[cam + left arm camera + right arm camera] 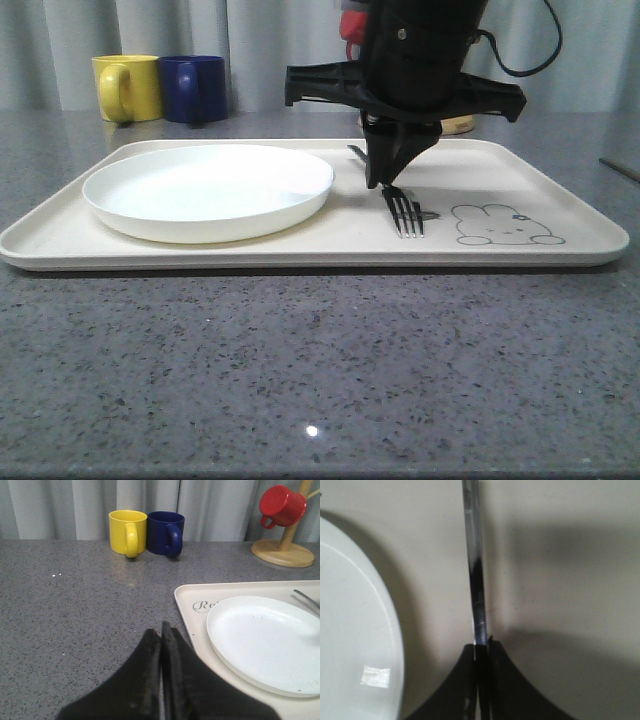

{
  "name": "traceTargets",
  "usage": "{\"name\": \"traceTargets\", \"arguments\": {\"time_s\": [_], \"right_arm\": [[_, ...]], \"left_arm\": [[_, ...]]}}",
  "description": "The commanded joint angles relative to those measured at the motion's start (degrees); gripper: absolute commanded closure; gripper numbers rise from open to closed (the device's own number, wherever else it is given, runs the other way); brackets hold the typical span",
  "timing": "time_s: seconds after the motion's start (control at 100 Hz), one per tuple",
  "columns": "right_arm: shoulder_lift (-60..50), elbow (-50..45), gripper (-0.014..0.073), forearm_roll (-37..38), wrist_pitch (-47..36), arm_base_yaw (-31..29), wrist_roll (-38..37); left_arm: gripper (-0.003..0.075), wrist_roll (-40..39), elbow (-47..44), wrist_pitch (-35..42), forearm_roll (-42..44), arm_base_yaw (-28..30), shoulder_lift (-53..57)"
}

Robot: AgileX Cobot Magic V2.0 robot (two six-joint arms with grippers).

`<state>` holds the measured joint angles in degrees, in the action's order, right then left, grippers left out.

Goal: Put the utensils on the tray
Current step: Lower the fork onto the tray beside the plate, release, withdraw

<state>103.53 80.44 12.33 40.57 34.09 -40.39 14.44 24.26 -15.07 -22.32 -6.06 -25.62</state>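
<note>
My right gripper should open now, since the teeth of the fork are lying on the cream tray beside the rabbit drawing.
A cream tray point(560, 205) with a grey rabbit drawing lies across the table. A round white plate point(208, 188) rests on its left half. My right gripper point(378, 182) hangs over the tray's middle, shut on a shiny metal fork point(404, 211) whose tines lie on the tray just left of the rabbit. In the right wrist view the fork's handle point(474, 565) runs straight out from between the closed fingers point(495, 680), beside the plate point(355, 630). My left gripper point(161, 630) is shut and empty over the grey table, next to the tray's corner point(187, 605).
A yellow mug point(128, 87) and a navy mug point(194, 88) stand behind the tray at the back left. A red mug point(281, 505) hangs on a wooden stand point(283, 552) at the back. A slim dark object point(620, 168) lies at the table's right edge.
</note>
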Motion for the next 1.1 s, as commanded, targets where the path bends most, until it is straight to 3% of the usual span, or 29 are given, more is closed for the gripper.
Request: {"name": "traceTargets", "arguments": {"time_s": [0.0, 0.22, 0.34, 0.5, 0.69, 1.09], "right_arm": [[-2.42, 2.09, 0.0552, 0.99, -1.99, 0.01, -0.08], [-2.42, 2.09, 0.0288, 0.99, -1.86, 0.01, -0.08], [-2.51, 2.09, 0.0207, 0.99, -1.81, 0.01, -0.08], [-4.58, 2.09, 0.021, 3.04, -0.35, 0.01, 0.06], [-8.91, 2.09, 0.021, 3.34, 4.75, -2.34, 7.22], [-13.46, 2.03, 0.021, -0.68, 13.13, -20.81, 23.15]], "left_arm": [[0.0739, 0.17, 1.63, 4.1, -0.34, -0.06, -0.18], [0.0739, 0.17, 1.63, 4.1, -0.34, -0.06, -0.18], [0.0739, 0.17, 1.63, 4.1, -0.34, -0.06, -0.18], [0.0739, 0.17, 1.63, 4.1, -0.34, -0.06, -0.18], [0.0739, 0.17, 1.63, 4.1, -0.34, -0.06, -0.18], [0.0739, 0.17, 1.63, 4.1, -0.34, -0.06, -0.18]]}}
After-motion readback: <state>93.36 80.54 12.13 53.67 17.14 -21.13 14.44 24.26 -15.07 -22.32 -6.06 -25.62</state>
